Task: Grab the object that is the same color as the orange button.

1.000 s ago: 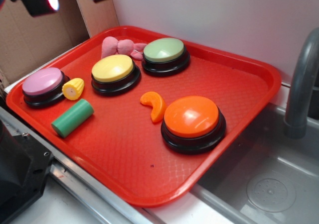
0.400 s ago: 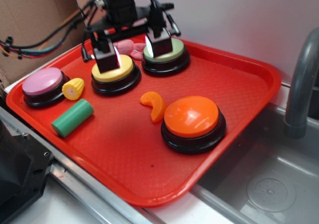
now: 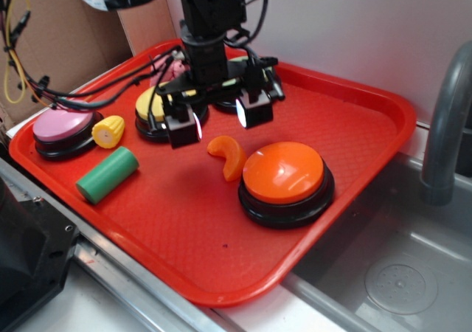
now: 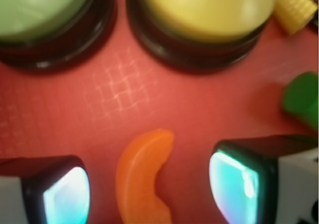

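Observation:
My gripper lowers and only then closes on the orange slice (image 3: 229, 156). Bare red tray shows between my fingers and the slice below them, so closing now would miss it.
The object, a small glossy orange crescent slice (image 3: 229, 156) (image 4: 143, 179), lies on the red tray (image 3: 184, 221) just left of the big orange button (image 3: 284, 173). My gripper (image 3: 219, 123) (image 4: 149, 194) hangs open above the tray, just behind the slice. In the wrist view the slice sits between the two fingers (image 4: 65, 194), touching neither. The jaws hold nothing.
On the tray are a yellow-topped button (image 3: 151, 109) (image 4: 207, 10), a green-topped button (image 4: 45, 7), a pink-topped button (image 3: 63, 125), a yellow corn piece (image 3: 108, 131), a green cylinder (image 3: 108, 174) and a pink plush (image 3: 173, 70). A sink (image 3: 398, 273) and faucet (image 3: 446, 118) lie to the right. Cardboard (image 3: 66, 29) stands at the back left.
The arm has come down and forward from over the back buttons. The open gripper now hovers by the orange slice. Nothing on the tray has moved.

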